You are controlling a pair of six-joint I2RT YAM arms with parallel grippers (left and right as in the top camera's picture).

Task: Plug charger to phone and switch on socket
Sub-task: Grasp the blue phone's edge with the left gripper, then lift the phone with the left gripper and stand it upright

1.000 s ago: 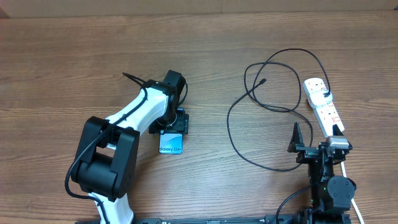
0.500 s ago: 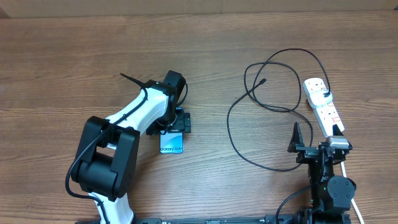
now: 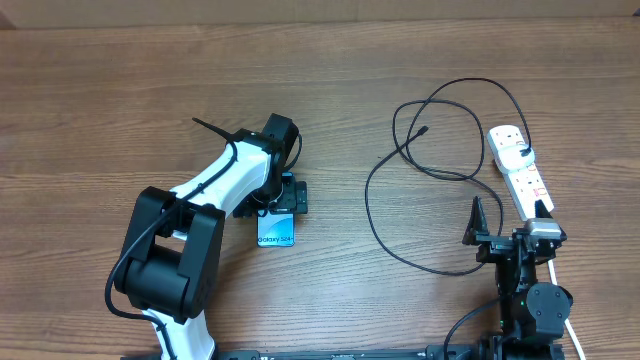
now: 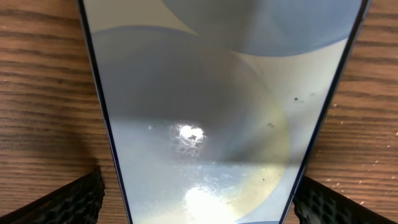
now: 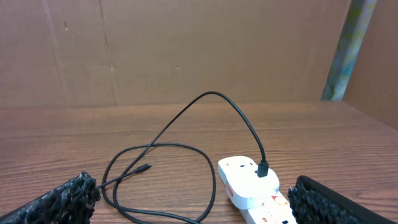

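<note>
My left gripper should grab the phone (image 3: 276,237) across its long side edges next, labelled end free, to hand to my right gripper.
The phone (image 3: 276,237) lies flat on the wooden table, its "Galaxy S24+" end showing below my left gripper (image 3: 277,203). The gripper is open and straddles the phone. In the left wrist view the pale screen (image 4: 205,112) fills the frame between the two black fingertips (image 4: 199,199), with a thin strip of wood showing at the left finger. The charger cable (image 3: 370,200) loops on the right; its plug tip (image 3: 425,130) lies free. Its white adapter (image 3: 508,141) sits in the socket strip (image 3: 528,180). My right gripper (image 3: 508,225) is open and empty, just in front of the strip.
The right wrist view shows the plug tip (image 5: 144,167), the adapter (image 5: 249,182), the strip (image 5: 273,213) and the gripper's open fingers (image 5: 193,199). A cardboard wall (image 5: 186,50) stands behind the table. The strip's white cord (image 3: 572,335) runs to the front right.
The phone's visible end has shifted very slightly to the right under my left gripper. The right arm, cable and strip have not moved.
</note>
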